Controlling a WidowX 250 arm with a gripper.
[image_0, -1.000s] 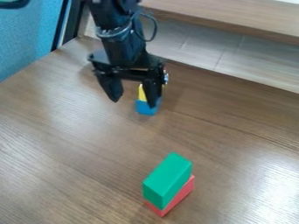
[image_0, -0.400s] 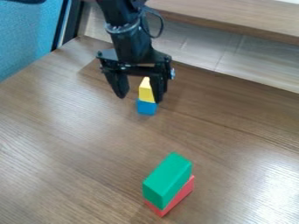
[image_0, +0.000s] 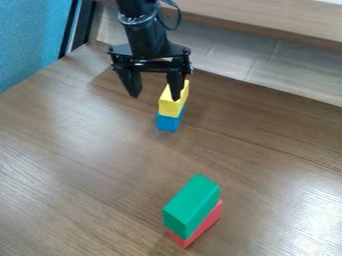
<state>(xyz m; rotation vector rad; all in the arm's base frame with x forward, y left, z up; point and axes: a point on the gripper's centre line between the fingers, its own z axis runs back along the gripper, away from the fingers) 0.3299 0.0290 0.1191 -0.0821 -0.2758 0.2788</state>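
I'll grab the yellow block (image_0: 170, 107) by its opposite sides next, to lift it off the blue block.
The black gripper (image_0: 156, 97) hangs open near the top, left of centre, with nothing between its fingers. Its right finger overlaps part of a yellow block (image_0: 170, 107) in the view; whether they touch I cannot tell. That yellow block lies on top of a blue block (image_0: 168, 123), which rests on the table. Toward the front, a green block (image_0: 191, 206) sits on a red block (image_0: 205, 223), slightly offset so that the red shows along its right side and below.
The brown wooden table (image_0: 87, 165) ends at a back edge, beyond which are a pale tiled surface (image_0: 234, 55) and a wooden ledge (image_0: 267, 22). A blue panel (image_0: 33, 40) with a black frame stands at the upper left.
The gripper has shifted a little right and then upward, uncovering more of the yellow block. Its fingers remain apart. All the blocks have stayed in place.
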